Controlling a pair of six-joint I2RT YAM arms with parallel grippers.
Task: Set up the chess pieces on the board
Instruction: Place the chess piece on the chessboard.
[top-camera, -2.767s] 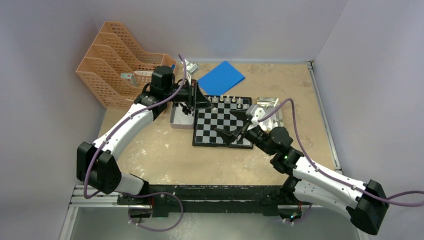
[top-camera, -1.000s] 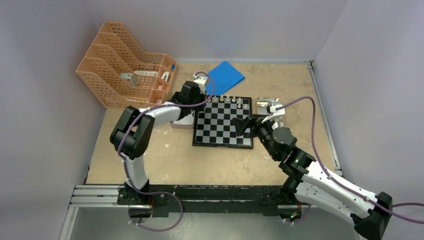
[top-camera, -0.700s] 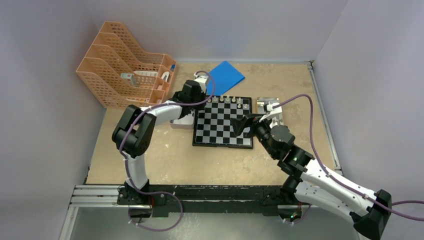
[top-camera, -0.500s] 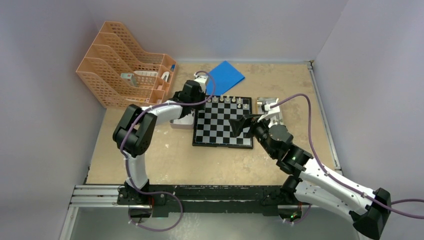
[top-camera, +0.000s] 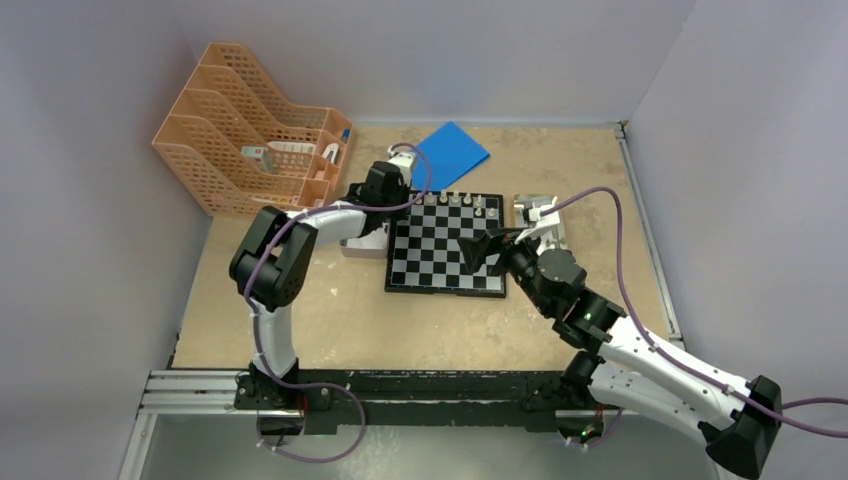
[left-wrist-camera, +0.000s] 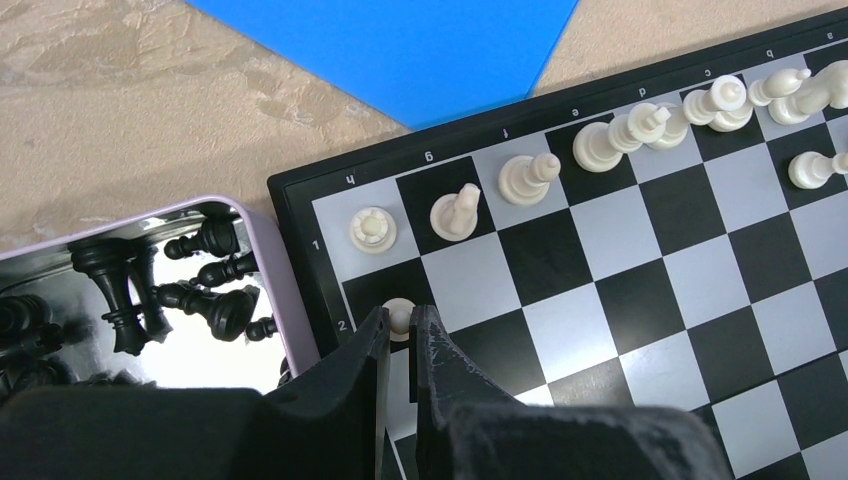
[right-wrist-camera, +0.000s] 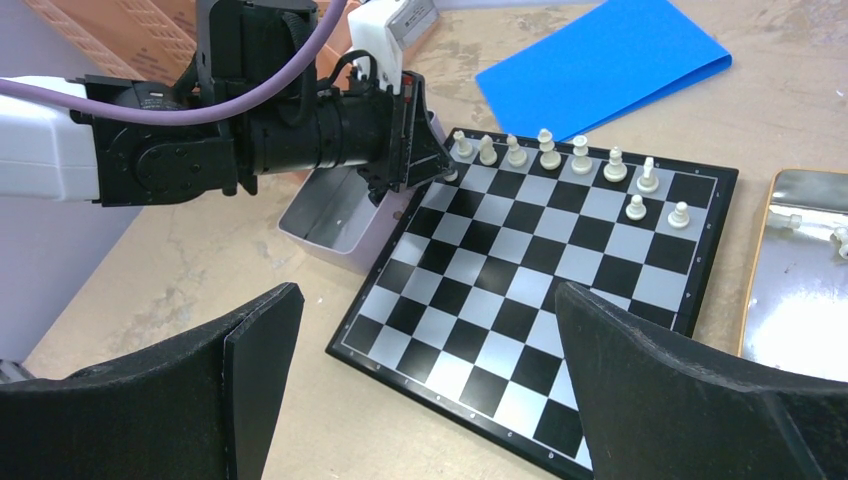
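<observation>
My left gripper opens next, since the small white pawn has its base upright within the dark second-row square, so the pawn would stand.
The board lies mid-table. Its far row carries several cream-white chess pieces, with two white pawns one row nearer. My left gripper is shut on a small white pawn at the second-row square of the board's far left corner, just in front of a white rook. In the top view that gripper sits low at that corner. My right gripper hangs open and holds nothing above the board's near right part.
A lilac tin holding black pieces touches the board's left edge. A blue sheet lies behind the board. An orange file rack stands at the far left. A metal tray with white pieces lies to the right of the board.
Since the earliest frame my left arm has dropped low and brought its gripper down to the board's far left corner. Over the last second both arms have barely shifted.
</observation>
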